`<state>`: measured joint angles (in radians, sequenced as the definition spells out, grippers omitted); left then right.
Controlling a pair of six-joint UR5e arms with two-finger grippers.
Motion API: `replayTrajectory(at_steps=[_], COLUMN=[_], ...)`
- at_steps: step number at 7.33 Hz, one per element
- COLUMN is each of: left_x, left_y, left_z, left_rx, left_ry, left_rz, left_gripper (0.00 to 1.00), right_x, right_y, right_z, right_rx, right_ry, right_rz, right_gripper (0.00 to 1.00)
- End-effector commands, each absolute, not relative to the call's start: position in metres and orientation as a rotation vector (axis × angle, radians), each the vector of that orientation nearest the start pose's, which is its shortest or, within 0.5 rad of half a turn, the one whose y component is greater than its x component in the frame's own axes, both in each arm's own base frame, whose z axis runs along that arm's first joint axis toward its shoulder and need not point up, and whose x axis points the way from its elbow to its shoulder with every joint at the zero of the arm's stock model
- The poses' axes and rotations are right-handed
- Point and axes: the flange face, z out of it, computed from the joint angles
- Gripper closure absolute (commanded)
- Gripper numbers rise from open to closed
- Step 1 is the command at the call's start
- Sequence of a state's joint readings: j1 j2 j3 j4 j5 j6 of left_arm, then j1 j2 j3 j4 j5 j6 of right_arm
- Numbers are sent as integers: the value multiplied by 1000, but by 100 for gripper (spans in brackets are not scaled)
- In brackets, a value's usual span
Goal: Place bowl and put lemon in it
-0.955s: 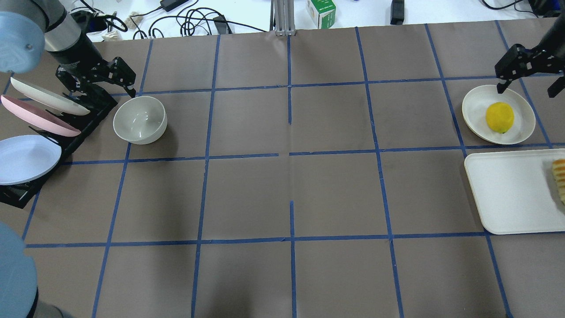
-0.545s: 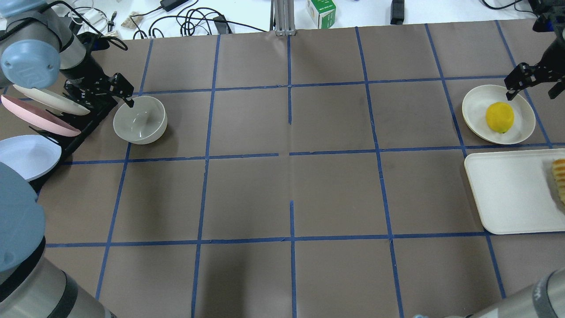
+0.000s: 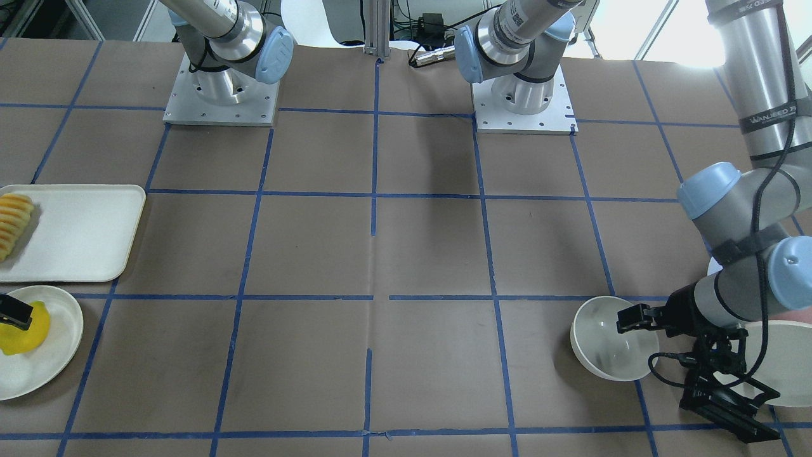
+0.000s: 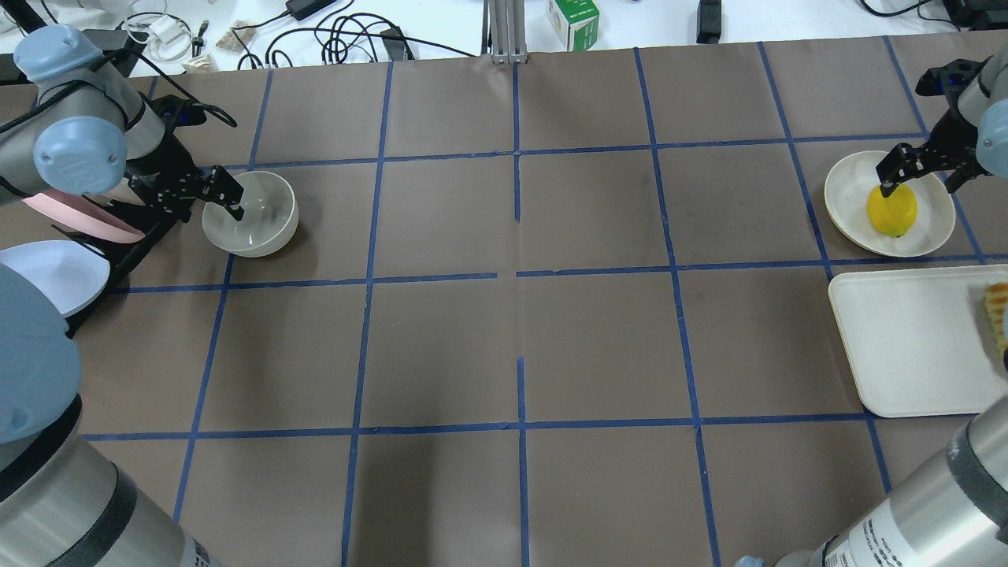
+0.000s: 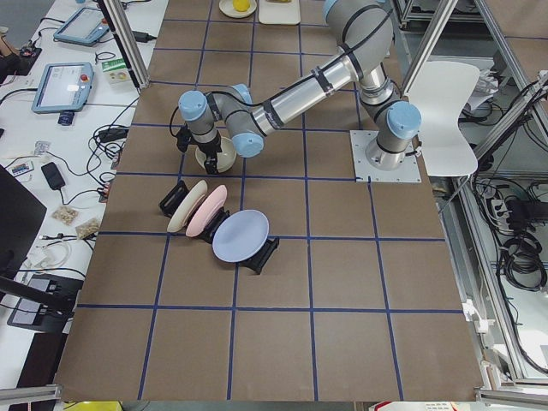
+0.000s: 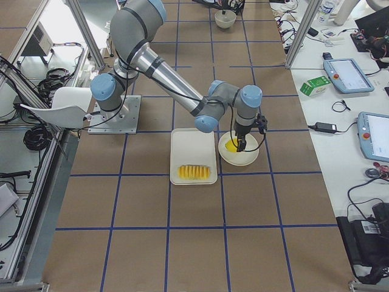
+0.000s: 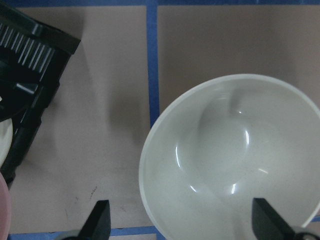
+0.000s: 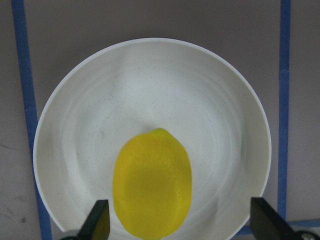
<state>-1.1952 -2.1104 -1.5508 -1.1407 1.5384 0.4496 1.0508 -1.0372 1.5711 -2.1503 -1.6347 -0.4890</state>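
Note:
My right gripper grabs the lemon across its middle [image 3: 28, 334] [image 8: 152, 186] next, between the rounded ends, since the lemon is longer than it is wide.
The deep off-white bowl [image 4: 256, 220] stands upright on the table's left side, beside the plate rack. My left gripper [image 4: 206, 203] is open and low at the bowl's rim. In the left wrist view the bowl [image 7: 235, 155] fills the right half, and the gripper [image 7: 182, 226] has one fingertip outside the rim and the other over the inside. The yellow lemon [image 4: 892, 211] lies on a flat off-white plate [image 4: 850, 185] at the far right. My right gripper [image 4: 921, 183] is open just above it. In the right wrist view the lemon [image 8: 152, 182] sits between the fingertips [image 8: 100, 220].
A black rack [image 4: 146, 236] with upright plates stands left of the bowl. A white tray [image 4: 913, 339] with a ridged piece of bread [image 4: 998, 315] lies in front of the lemon's plate. Cables and a green box [image 4: 573, 22] lie beyond the table's far edge.
My left gripper has come down from above the rack to the bowl's rim. My right gripper has come down and in from beyond the plate to over the lemon.

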Motion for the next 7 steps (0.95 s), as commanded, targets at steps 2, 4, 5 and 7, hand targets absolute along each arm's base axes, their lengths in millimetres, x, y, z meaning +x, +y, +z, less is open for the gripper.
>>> replayTrajectory(at_steps=[2,4,5,7], left_x=[112,112,112,108], left_y=[-653,-654,-654,-654], left_z=[205,206,210,225], left_rx=[135,130,133,136], left_ry=[3202,3202,3199,3191], left_rz=[107,102,96,78], left_gripper=[31,79,98,100], right_x=[-218,-219,-221,-218], right_y=[-638,-639,-640,-638], right_z=[190,194,201,228], right_rx=[36,53,54,56], right_ry=[3181,3188,3200,3221], right_rz=[69,66,61,17], right_gripper=[2,94,100,100])
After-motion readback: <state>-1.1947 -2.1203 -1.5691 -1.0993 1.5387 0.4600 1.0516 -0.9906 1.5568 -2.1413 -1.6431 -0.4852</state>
